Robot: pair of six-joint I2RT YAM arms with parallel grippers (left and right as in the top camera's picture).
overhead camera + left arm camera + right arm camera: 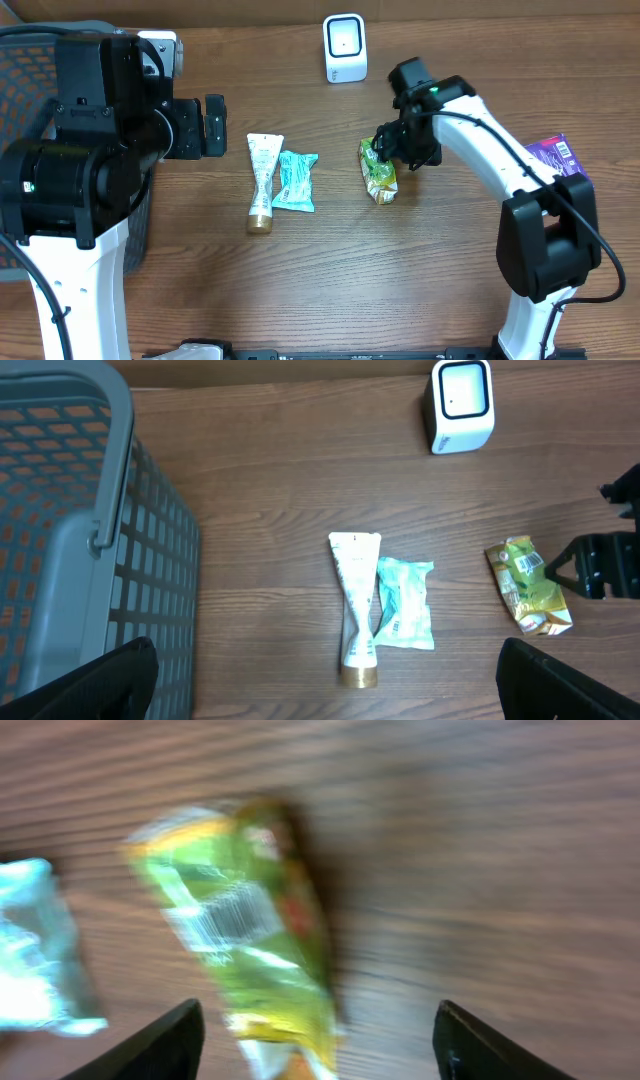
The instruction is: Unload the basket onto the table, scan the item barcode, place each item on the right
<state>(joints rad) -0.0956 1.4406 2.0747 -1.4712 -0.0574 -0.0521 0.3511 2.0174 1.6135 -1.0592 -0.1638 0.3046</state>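
Note:
My right gripper grabs the green and yellow packet (pixel 378 171) by the end away from its barcode next, to turn the packet over for scanning.
A green and yellow snack packet (pixel 378 171) lies flat on the wooden table, its barcode facing up (pixel 527 563). My right gripper (pixel 404 146) hovers just beside and above it, open, with nothing held. The right wrist view is blurred: the packet (pixel 250 940) lies below and between the spread fingers (pixel 175 1040). The white scanner (pixel 344 47) stands at the back of the table, apart from the packet. At the left, my left gripper (pixel 213 126) is wide open and empty.
A white tube with a gold cap (pixel 262 181) and a teal packet (pixel 296 180) lie side by side at mid-table. A grey basket (pixel 70 510) stands at the far left. A purple packet (pixel 556 155) sits at the right edge.

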